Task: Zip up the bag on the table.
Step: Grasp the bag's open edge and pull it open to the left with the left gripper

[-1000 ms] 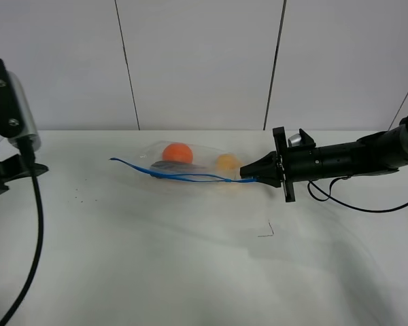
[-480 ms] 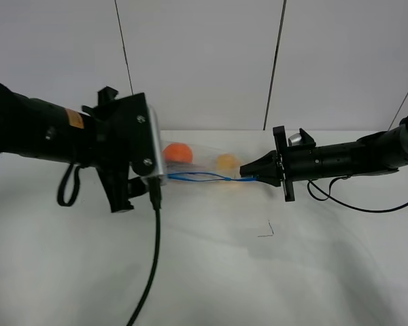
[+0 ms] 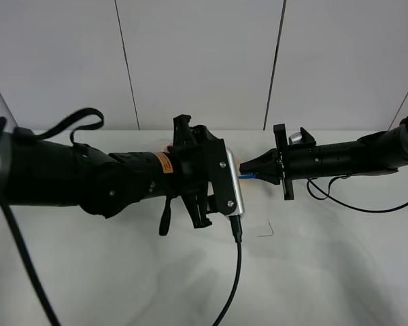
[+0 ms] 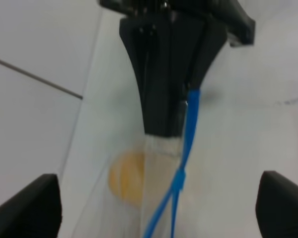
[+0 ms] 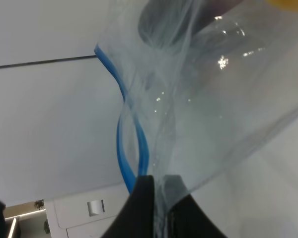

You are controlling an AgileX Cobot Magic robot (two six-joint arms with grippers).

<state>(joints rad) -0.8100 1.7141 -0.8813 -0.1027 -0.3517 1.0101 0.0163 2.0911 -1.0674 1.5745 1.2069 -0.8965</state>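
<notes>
My fingers hang above the slider (image 4: 178, 180) on the blue zipper strip (image 4: 191, 119), so my left gripper moves down first, and only then closes on the slider.
The clear bag (image 5: 223, 84) hangs from my right gripper (image 5: 158, 201), which is shut on its end beside the blue zipper strip (image 5: 130, 158). In the high view my left arm covers nearly all the bag; only a blue bit of the strip (image 3: 245, 175) shows at the right gripper (image 3: 248, 174). My left gripper (image 3: 226, 178) is just left of it and open. In the left wrist view its fingers (image 4: 25, 208) stand wide apart, facing the right gripper (image 4: 171, 64), the strip (image 4: 188, 134) and the yellow pear (image 4: 126, 176).
The white table (image 3: 326, 272) spreads wide in front of both arms. The left arm's black cable (image 3: 234, 272) trails down over the table's front. A small dark mark (image 3: 266, 232) lies on the table. A panelled wall stands behind.
My left arm has swept from the far left to the right over the bag and now faces the right gripper. The right gripper has stayed still, holding the bag's end.
</notes>
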